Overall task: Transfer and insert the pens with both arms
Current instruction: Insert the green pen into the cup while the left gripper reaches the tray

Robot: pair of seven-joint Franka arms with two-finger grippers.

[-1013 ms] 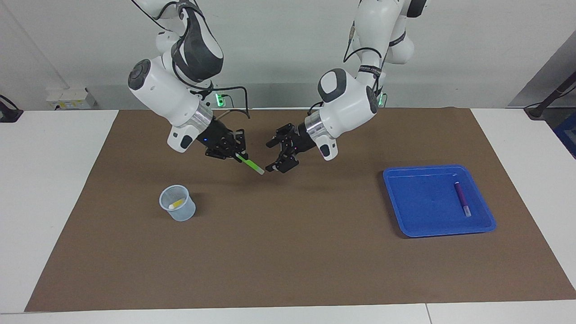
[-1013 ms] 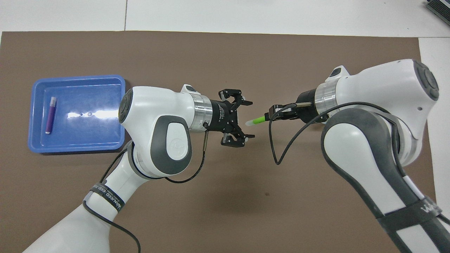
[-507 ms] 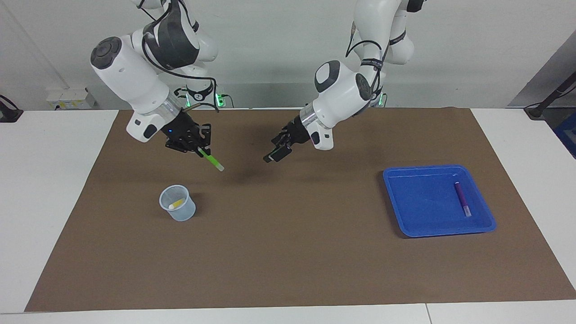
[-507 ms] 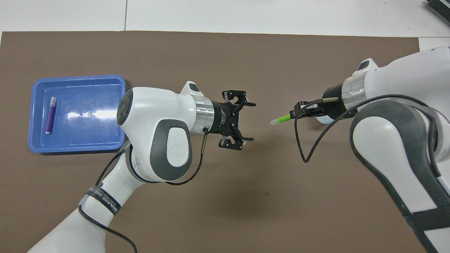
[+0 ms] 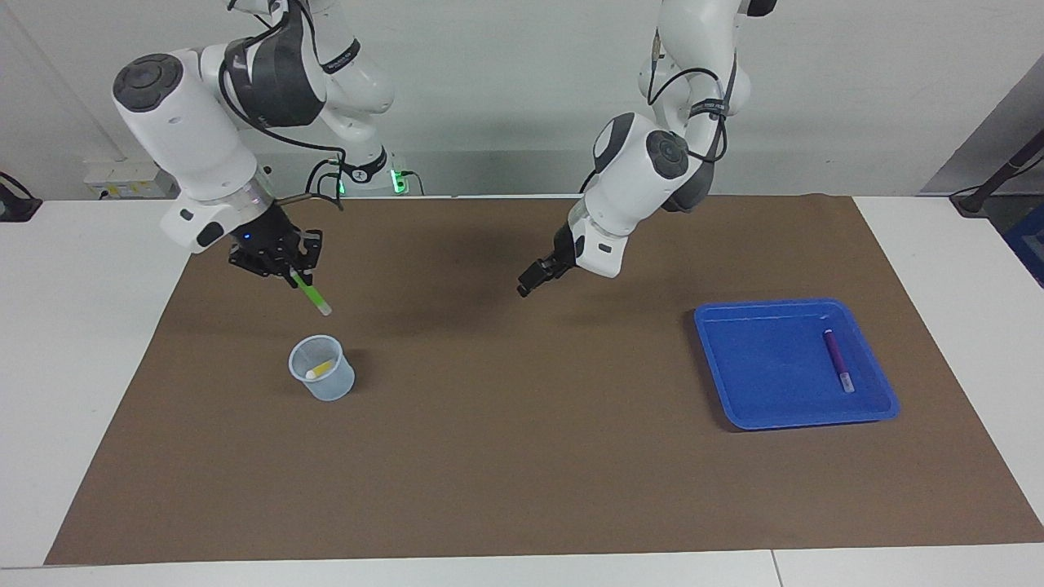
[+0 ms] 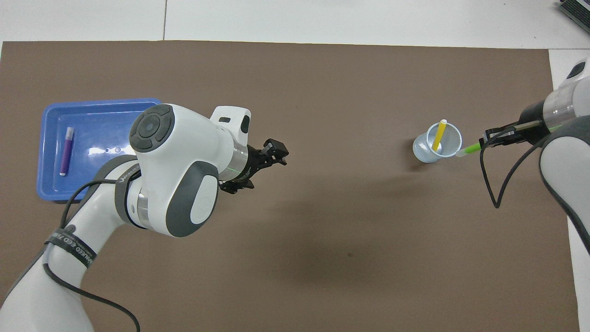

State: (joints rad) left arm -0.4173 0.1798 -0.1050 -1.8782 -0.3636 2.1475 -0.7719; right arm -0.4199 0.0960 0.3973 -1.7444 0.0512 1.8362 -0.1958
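My right gripper holds the green pen with its tip beside the clear cup's rim in the overhead view. It needs to lower about 9 cm first, to bring the green pen's pale tip (image 6: 461, 152) down into the cup, before it opens to let go.
My right gripper (image 5: 289, 273) is shut on the bright green pen (image 5: 311, 294), which slants down with its pale tip just above the clear plastic cup (image 5: 322, 368). In the overhead view the right gripper (image 6: 486, 139) and green pen (image 6: 468, 150) sit by the cup's (image 6: 438, 143) rim. A yellow pen (image 5: 320, 369) leans inside the cup, as the overhead view (image 6: 439, 135) also shows. The purple pen (image 5: 838, 360) lies in the blue tray (image 5: 767, 359). My left gripper (image 5: 530, 283) is open and empty, raised over the mat's middle (image 6: 258, 168).
A brown mat (image 5: 522, 473) covers the white table. The blue tray (image 6: 115, 180) stands toward the left arm's end, with the purple pen (image 6: 66, 151) in it. The cup stands toward the right arm's end.
My right gripper has carried the green pen away from the left gripper, toward its own end, to above the cup. My left gripper has drawn back and turned, still open.
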